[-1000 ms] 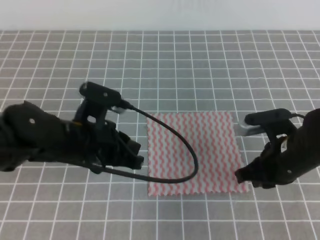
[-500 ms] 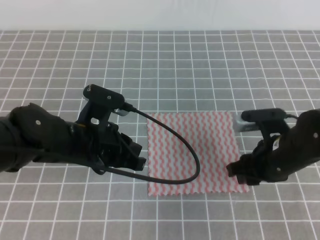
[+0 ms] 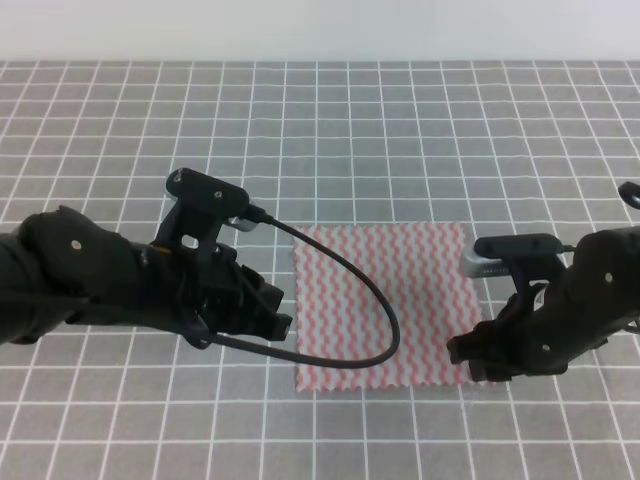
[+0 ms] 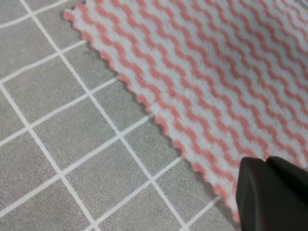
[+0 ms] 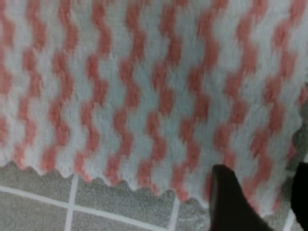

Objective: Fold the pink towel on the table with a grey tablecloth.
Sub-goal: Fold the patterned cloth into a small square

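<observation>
Next, my right gripper grips the pink towel by the corner of its scalloped edge (image 3: 483,382) (image 5: 267,208) to fold the towel over on itself.
The pink towel (image 3: 385,300) lies flat and unfolded on the table with a grey tablecloth (image 3: 400,130), its wavy pink-and-white stripes facing up. My left gripper (image 3: 282,322) sits low at the towel's left edge, near the front-left corner. The left wrist view shows the towel's (image 4: 216,72) scalloped edge and a dark fingertip (image 4: 269,192) over it; its jaws are not readable. My right gripper (image 3: 470,360) hovers over the towel's front-right corner. In the right wrist view its fingers (image 5: 231,197) stand apart over the towel's (image 5: 134,91) front edge.
A black cable (image 3: 370,300) loops from the left arm across the towel's left half. The grid cloth (image 3: 150,420) extends in all directions around the towel, with a white wall (image 3: 320,30) at the far edge.
The right gripper has slid left and toward the front, onto the towel's front-right corner. The left arm shifted slightly right, then held still. The towel has not moved.
</observation>
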Available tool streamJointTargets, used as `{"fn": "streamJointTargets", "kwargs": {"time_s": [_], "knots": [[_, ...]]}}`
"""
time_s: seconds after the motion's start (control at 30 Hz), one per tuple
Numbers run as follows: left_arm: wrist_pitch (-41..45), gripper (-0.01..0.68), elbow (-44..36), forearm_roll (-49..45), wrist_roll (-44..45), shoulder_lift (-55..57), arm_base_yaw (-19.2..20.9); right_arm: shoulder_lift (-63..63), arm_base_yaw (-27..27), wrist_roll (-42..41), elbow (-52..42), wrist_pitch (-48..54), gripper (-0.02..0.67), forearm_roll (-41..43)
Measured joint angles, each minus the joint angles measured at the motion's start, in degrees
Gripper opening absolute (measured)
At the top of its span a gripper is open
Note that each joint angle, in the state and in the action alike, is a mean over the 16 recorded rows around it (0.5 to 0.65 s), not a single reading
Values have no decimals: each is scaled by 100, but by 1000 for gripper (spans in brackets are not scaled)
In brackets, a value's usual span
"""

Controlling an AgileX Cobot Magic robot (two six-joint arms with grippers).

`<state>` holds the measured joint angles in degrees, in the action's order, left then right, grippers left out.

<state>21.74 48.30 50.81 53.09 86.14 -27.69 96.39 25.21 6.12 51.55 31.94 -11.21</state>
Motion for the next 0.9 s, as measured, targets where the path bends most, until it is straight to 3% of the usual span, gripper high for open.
{"fn": "streamJointTargets", "kwargs": {"time_s": [0.9], "knots": [[-25, 0, 1, -13, 29, 0, 0, 146, 2, -16, -7, -3, 24, 23]]}}
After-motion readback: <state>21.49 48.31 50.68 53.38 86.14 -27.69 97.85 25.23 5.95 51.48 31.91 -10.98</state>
